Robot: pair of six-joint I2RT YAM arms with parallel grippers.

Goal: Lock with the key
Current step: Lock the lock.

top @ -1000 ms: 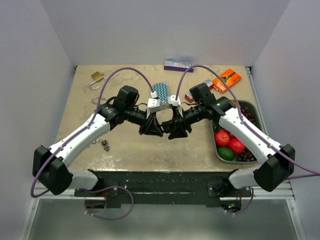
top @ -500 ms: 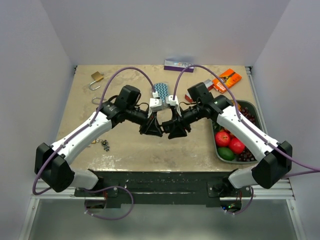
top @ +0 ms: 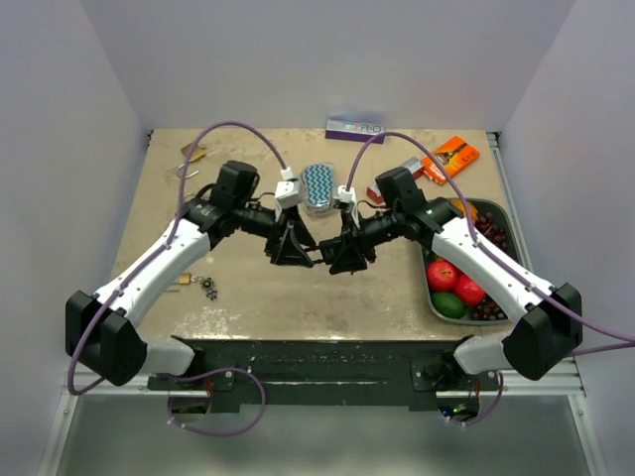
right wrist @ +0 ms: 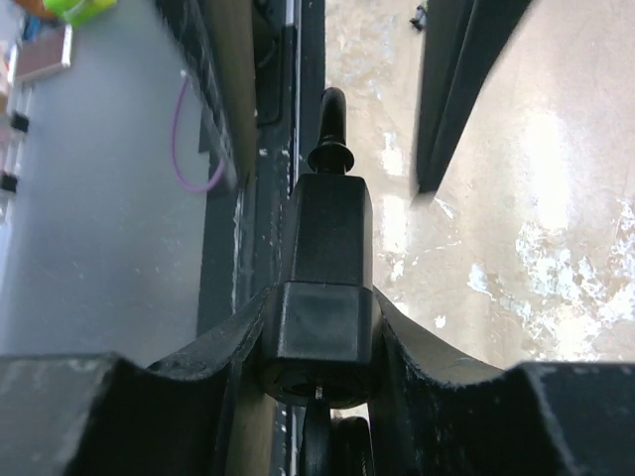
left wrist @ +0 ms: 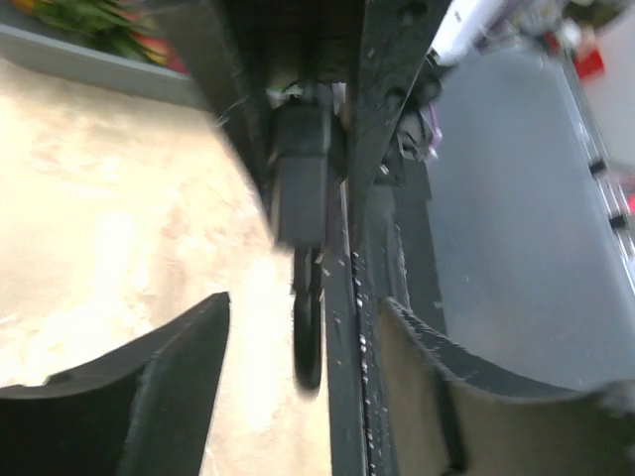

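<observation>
The key end needs to stay free for my right gripper to work. My left gripper will grab the black lock by its shackle next.
A black lock [right wrist: 319, 260] sits clamped between the fingers of my right gripper [right wrist: 319, 297], which is shut on its body. Its shackle [right wrist: 332, 111] points away from the right wrist camera. A dark key head [right wrist: 337, 441] shows at the lock's near end. In the left wrist view the lock [left wrist: 301, 188] hangs ahead, and its shackle loop [left wrist: 308, 337] lies in the gap of my left gripper [left wrist: 306, 302]. That gripper is open and touches nothing. From above, the left gripper [top: 295, 248] and right gripper [top: 342, 253] face each other at the table's middle.
A brass padlock [top: 191, 154] lies at the back left. Loose keys [top: 209, 289] rest near the left arm. A patterned pouch [top: 319, 188], a purple box [top: 355, 129] and an orange packet [top: 451, 156] sit at the back. A fruit tray [top: 499, 210] stands on the right.
My left gripper has gone from shut to open and drawn back just a little to the left, still at the lock. The right gripper still holds the lock in about the same place.
</observation>
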